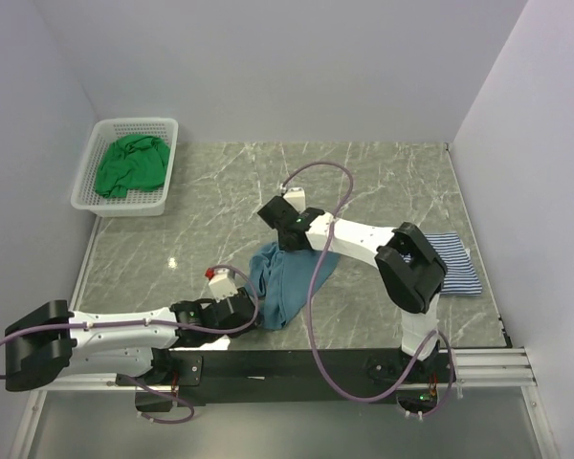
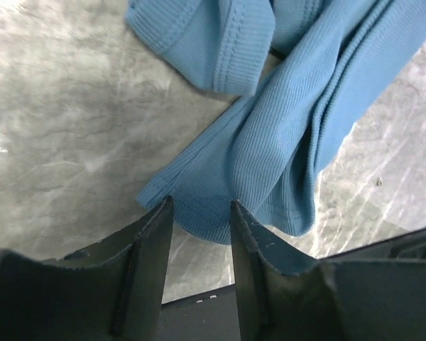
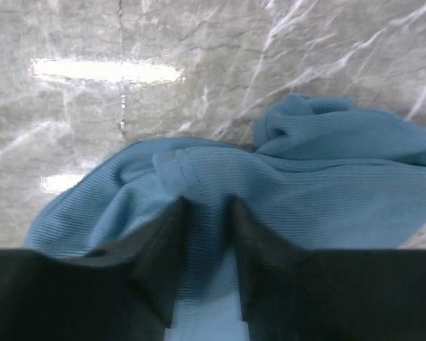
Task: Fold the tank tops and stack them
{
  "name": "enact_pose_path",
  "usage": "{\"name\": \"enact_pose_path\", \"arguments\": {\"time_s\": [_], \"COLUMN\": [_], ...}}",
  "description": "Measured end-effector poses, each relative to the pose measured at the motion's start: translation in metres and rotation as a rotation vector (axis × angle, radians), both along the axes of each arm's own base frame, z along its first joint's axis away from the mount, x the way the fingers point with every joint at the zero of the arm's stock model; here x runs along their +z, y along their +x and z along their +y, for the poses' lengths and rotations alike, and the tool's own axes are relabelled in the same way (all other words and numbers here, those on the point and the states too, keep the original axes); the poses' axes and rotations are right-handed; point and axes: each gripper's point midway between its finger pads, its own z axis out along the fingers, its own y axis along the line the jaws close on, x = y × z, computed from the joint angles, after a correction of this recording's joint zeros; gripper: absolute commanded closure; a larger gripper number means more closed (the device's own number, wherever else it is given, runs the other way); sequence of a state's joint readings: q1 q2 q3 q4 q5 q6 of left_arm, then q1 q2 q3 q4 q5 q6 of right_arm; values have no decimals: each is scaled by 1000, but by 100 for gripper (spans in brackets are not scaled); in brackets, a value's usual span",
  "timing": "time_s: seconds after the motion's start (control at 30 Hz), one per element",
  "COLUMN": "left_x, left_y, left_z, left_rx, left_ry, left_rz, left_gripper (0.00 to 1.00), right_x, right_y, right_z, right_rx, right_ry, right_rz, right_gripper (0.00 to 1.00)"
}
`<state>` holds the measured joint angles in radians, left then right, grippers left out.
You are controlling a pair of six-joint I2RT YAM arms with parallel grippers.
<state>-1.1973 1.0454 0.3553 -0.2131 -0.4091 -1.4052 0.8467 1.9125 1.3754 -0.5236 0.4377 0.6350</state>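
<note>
My left gripper grabs the teal-blue tank top by its hem corner (image 1: 263, 321) (image 2: 201, 216) next. Then the tank top is ready to spread flat for folding.
The teal-blue tank top (image 1: 289, 284) lies crumpled near the table's front edge, and shows in the left wrist view (image 2: 284, 128) and the right wrist view (image 3: 326, 192). My right gripper (image 1: 285, 239) is shut on its upper part, with ribbed cloth filling the gap between the fingers (image 3: 209, 202). My left gripper (image 1: 252, 311) is open at the top's lower left edge, and a hem corner lies between its fingertips (image 2: 199, 206). The navy-and-white striped tank top (image 1: 456, 263) lies folded at the right. The bright green tank top (image 1: 132, 164) sits bunched in the basket.
A white plastic lattice basket (image 1: 163, 129) stands at the back left by the wall. A small red-and-white part of my left gripper's wrist mount shows just left of the teal top. The table's black front edge (image 1: 297, 359) runs close below the cloth.
</note>
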Motion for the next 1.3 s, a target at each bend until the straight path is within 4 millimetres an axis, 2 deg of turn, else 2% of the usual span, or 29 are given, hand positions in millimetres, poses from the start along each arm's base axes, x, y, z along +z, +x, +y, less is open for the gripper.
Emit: {"name": "enact_pose_path", "arguments": {"time_s": [0.1,0.23,0.43,0.57,0.67,0.77,0.87,0.93,1.0,1.1,1.27,1.3], "left_x": [2,10,22,16,8,6,2,-2,-7,-7,-9,-9], "left_y": [2,5,10,12,10,9,8,7,6,9,12,13], "left_z": [3,6,8,11,16,18,18,16,14,9,4,3], "left_rx": [10,21,37,36,24,9,-7,-27,-49,-54,-53,-54], "left_ry": [18,17,33,105,153,171,191,208,221,224,243,245], "left_rz": [-5,-26,-52,-44,-33,-35,-33,-29,-25,-28,-29,-30], "left_gripper": [61,66,67,61,57,56,55,54,54,57,66,73], "right_x": [4,19,56,72,69,54,40,33,29,25,29,30], "right_y": [-2,-7,-18,-35,-53,-79,-101,-112,-120,-128,-133,-133], "right_z": [-5,-14,-32,-54,-75,-104,-129,-140,-146,-151,-153,-152], "right_rx": [-9,-22,-49,-71,-92,-119,-152,-172,-187,-202,-217,-220], "right_ry": [0,17,80,119,134,145,162,186,212,252,298,305], "right_rz": [-12,-40,-111,-147,-155,-141,-126,-119,-116,-111,-116,-119], "right_gripper": [83,92,94,94,94,93,86,75,61,48,43,42]}}
